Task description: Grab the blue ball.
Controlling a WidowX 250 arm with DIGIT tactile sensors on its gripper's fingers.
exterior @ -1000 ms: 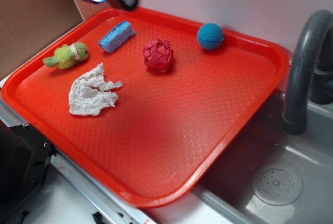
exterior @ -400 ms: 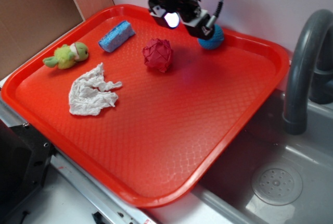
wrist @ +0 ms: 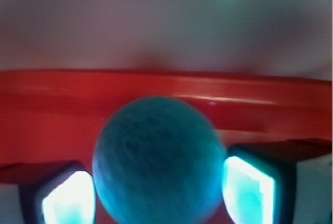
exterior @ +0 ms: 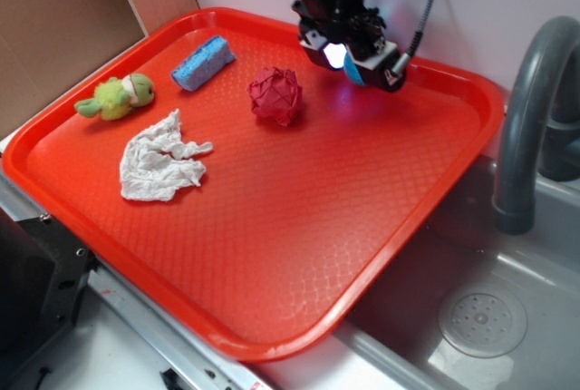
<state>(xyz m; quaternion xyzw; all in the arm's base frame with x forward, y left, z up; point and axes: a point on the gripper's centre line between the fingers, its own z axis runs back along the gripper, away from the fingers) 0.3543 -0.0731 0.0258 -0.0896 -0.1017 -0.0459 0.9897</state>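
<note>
I need to close my gripper, and it would hold the blue ball (wrist: 158, 159): my lit fingers are on either side of the ball in the wrist view.
The blue ball (wrist: 158, 159) is a round teal ball that fills the middle of the wrist view, lying on the red tray (wrist: 47, 114) close to its far rim. My gripper (wrist: 158, 195) is open, with one lit fingertip (wrist: 67, 198) on the ball's left and the other on its right, both very close to it. In the exterior view the gripper (exterior: 358, 59) hangs over the middle of the tray's far edge and hides most of the ball; only a teal sliver of the ball (exterior: 352, 70) shows.
On the red tray (exterior: 272, 254) lie a red faceted paper ball (exterior: 275, 95), a light-blue sponge (exterior: 203, 63), a green plush toy (exterior: 116, 97) and a crumpled white cloth (exterior: 161, 159). A grey sink (exterior: 480, 317) and faucet (exterior: 530, 118) stand to the right.
The arm has come in from the far left corner and moved right along the back of the tray. It now stands over the blue ball, jaws on either side of it.
</note>
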